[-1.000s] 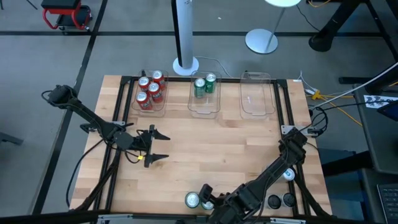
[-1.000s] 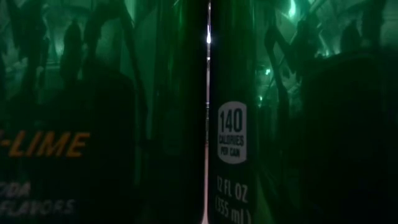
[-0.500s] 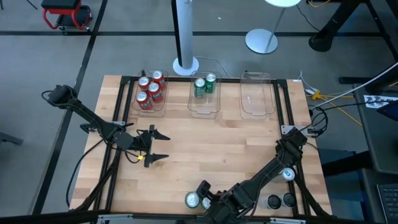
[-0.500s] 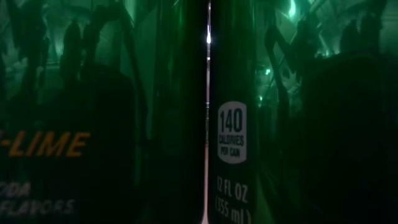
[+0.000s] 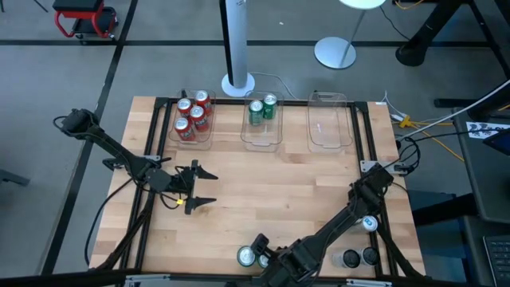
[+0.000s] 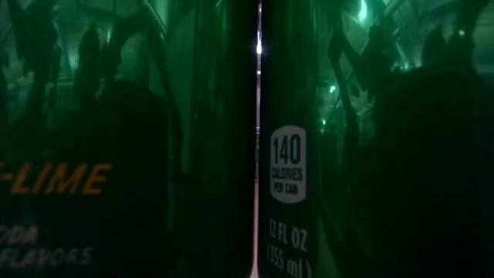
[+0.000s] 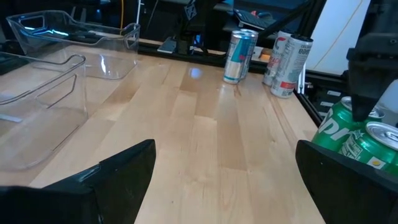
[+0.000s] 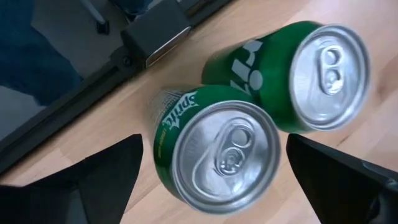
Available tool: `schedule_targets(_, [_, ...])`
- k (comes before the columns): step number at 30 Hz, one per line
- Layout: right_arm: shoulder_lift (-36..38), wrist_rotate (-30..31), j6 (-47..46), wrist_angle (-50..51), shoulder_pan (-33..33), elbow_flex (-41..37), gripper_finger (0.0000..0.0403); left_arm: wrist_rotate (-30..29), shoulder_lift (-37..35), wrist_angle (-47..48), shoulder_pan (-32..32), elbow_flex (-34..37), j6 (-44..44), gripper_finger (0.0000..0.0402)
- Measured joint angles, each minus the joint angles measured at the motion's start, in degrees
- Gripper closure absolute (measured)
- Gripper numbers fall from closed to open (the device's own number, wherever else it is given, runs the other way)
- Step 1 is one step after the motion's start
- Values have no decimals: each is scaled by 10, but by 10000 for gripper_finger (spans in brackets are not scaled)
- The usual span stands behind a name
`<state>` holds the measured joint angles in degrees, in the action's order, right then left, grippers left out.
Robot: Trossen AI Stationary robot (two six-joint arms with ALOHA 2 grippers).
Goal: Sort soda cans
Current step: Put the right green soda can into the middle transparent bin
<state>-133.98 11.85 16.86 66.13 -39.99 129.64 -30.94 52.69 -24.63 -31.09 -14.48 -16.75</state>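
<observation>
My right gripper is to grab the Sprite can's green side [image 5: 263, 261] next, so that the Sprite can gets sorted in with the green cans of the middle bin [image 5: 261, 139].
Two green soda cans [image 8: 227, 155] [image 8: 298, 68] stand upright at the table's near edge [image 5: 247, 256], and they fill the low view [image 6: 309, 154]. My right gripper [image 8: 214, 149] hangs open above them, one finger on each side of the nearer can, and touches nothing [image 5: 260, 245]. My left gripper [image 5: 207, 185] waits open over the table's left middle [image 7: 224, 155]. The far left bin [image 5: 191, 135] holds several red cans. The middle bin [image 5: 261, 139] holds two green cans [image 5: 261, 110]. Two blue-silver cans [image 7: 239, 56] and two more cans [image 7: 286, 59] stand near the right corner.
A third clear bin [image 5: 329, 127] stands at the far right with no cans in it. Black frame rails [image 5: 155, 159] run along the table's left, right and far sides. Four cans [image 5: 369, 223] [image 5: 349, 257] [image 5: 369, 255] stand beside my right arm. Bare wood lies between the bins and the near edge.
My right arm has edged a little toward the table's left along the near edge, above the two green cans. The cans have stayed where they were.
</observation>
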Motion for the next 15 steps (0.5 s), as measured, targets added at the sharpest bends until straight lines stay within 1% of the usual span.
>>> schedule_targets(12, [-7,0,-1,-5,6,0,8,0,0,0,0,0,2,27])
schedule_targets(15, [-9,-9,-4,-15,7,0,8,0,0,0,0,0,1,27])
